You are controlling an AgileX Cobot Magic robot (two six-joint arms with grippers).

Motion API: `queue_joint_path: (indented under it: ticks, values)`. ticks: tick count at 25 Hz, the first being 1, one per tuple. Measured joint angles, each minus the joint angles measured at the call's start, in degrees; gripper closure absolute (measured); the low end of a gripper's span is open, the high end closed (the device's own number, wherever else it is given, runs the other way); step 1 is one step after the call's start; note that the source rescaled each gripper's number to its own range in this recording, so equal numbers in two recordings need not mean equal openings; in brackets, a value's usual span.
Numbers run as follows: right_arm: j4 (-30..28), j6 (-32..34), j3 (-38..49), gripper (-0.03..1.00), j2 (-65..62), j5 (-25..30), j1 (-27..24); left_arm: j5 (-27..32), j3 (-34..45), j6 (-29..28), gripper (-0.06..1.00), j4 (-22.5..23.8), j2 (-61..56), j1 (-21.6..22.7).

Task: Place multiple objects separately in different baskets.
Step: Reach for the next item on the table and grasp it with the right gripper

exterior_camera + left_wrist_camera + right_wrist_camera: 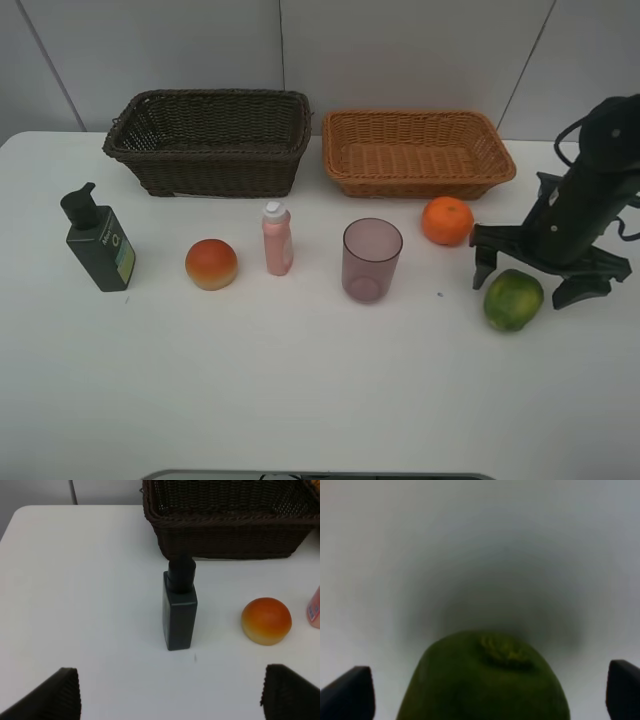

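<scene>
My right gripper grabs the green round fruit (513, 299) by its rounded sides next, to load the light orange-tan basket (418, 152).
On the white table stand a dark green pump bottle (99, 246) (180, 610), a red-orange peach-like fruit (211, 264) (266, 620), a pink white-capped bottle (277, 239), a translucent purple cup (371, 259) and an orange (447, 220). A green round fruit (513, 299) (485, 680) lies at the right, and my right gripper (521, 289) (487, 690) stands open just over it, one finger on each side, not touching. The dark brown basket (210, 140) and the light orange-tan basket (418, 152) sit at the back, both empty. My left gripper (175, 695) is open, short of the pump bottle.
A grey wall runs right behind the baskets. The pink bottle's edge (315, 611) shows beside the peach-like fruit in the left wrist view. The left arm does not show in the high view. Bare table spreads in front of the row of objects.
</scene>
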Motion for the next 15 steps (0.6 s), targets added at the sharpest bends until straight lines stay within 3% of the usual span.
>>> queue_joint_path:
  ticks: [10,13,15]
  values:
    - [0.4,0.0,0.0,0.01,2.9,-0.4,0.0,0.0,0.0,0.0,0.06,0.0,0.0,0.0]
    - [0.6,0.0,0.0,0.09,2.9,-0.5,0.0,0.0,0.0,0.0,0.06,0.0,0.0,0.0]
    - [0.9,0.0,0.0,0.20,3.0,-0.5,0.0,0.0,0.0,0.0,0.06,0.0,0.0,0.0]
